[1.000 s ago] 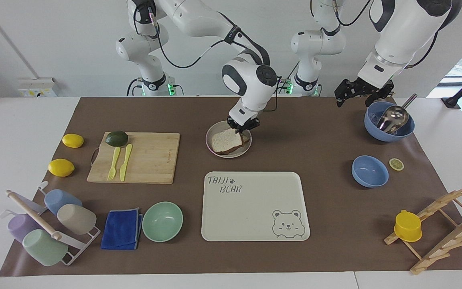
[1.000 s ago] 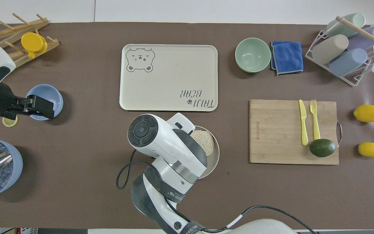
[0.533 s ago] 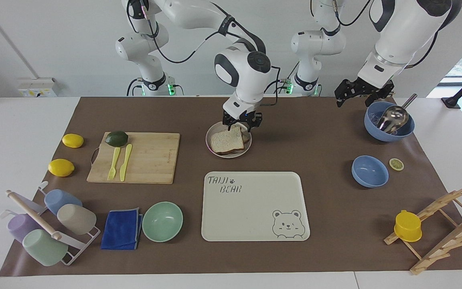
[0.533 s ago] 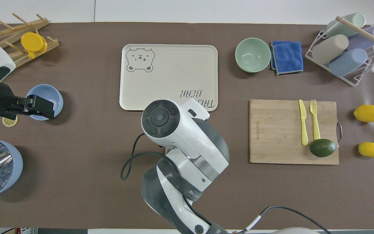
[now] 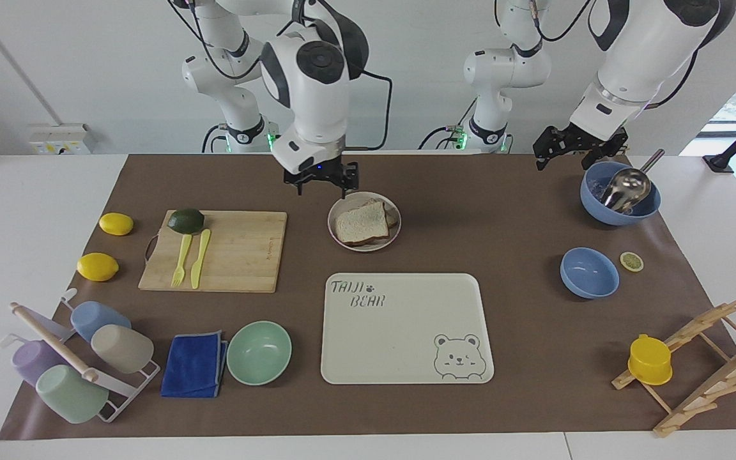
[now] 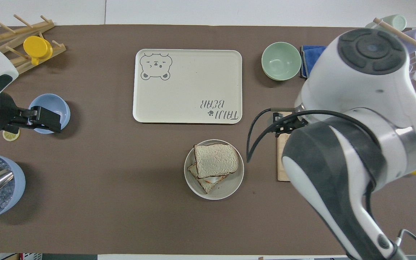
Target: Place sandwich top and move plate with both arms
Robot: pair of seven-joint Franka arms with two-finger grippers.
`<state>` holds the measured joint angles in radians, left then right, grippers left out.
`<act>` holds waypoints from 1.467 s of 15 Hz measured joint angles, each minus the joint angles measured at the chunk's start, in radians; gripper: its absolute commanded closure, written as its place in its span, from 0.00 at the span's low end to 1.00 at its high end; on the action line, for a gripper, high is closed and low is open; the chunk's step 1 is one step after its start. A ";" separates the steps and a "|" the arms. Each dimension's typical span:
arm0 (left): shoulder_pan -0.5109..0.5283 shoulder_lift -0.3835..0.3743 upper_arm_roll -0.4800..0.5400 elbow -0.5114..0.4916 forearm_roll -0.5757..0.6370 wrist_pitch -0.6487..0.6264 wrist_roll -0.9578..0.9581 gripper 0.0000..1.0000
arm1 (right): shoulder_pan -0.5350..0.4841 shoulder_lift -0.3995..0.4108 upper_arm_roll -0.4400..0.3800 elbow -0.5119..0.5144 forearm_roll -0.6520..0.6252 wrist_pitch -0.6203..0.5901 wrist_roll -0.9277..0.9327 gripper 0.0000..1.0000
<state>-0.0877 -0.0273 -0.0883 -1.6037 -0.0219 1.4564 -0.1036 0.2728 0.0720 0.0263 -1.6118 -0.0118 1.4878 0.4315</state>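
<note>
Next, to move the plate, the left gripper grabs its bare rim [image 6: 187, 159], where the fingertips have room, as the stacked sandwich [image 6: 215, 162] covers the plate's middle.
The sandwich top [image 5: 360, 222] [image 6: 216, 160], a light-brown bread slice, lies on the lower slice and filling on the round beige plate [image 5: 333, 214] [image 6: 229, 187]. Nothing touches it. My right gripper [image 5: 322, 185] hangs open and empty in the air, just off the plate's rim toward the right arm's end. In the overhead view the right arm's bulk hides that gripper and most of the cutting board. My left gripper [image 5: 572, 156] [image 6: 57, 121] waits open and empty in the air over the blue bowls at the left arm's end.
A cream bear-print tray [image 5: 406, 332] lies farther from the robots than the plate. A cutting board [image 5: 234, 252] with avocado, knife and fork sits beside the plate. There are also a green bowl [image 5: 259, 352], a small blue bowl [image 5: 589, 273], and a ladle bowl [image 5: 620, 191].
My right gripper opened and let go of the bread slice on the plate. It then rose and swung toward the right arm's end. The left arm stayed still.
</note>
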 measured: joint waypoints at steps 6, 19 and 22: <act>-0.021 -0.016 -0.018 -0.050 -0.003 0.049 -0.001 0.00 | -0.232 -0.072 -0.005 -0.001 0.001 -0.054 -0.146 0.00; -0.264 0.107 -0.039 -0.367 -0.083 0.516 -0.196 0.00 | -0.307 -0.094 -0.045 -0.001 0.000 -0.094 -0.312 0.00; -0.280 0.166 -0.039 -0.369 -0.092 0.570 -0.196 0.00 | -0.272 -0.094 -0.091 0.000 -0.012 -0.073 -0.336 0.00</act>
<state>-0.3678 0.1387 -0.1274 -1.9730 -0.1141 2.0263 -0.2994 0.0004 -0.0223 -0.0652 -1.6120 -0.0242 1.4151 0.0950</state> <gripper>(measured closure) 0.000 0.000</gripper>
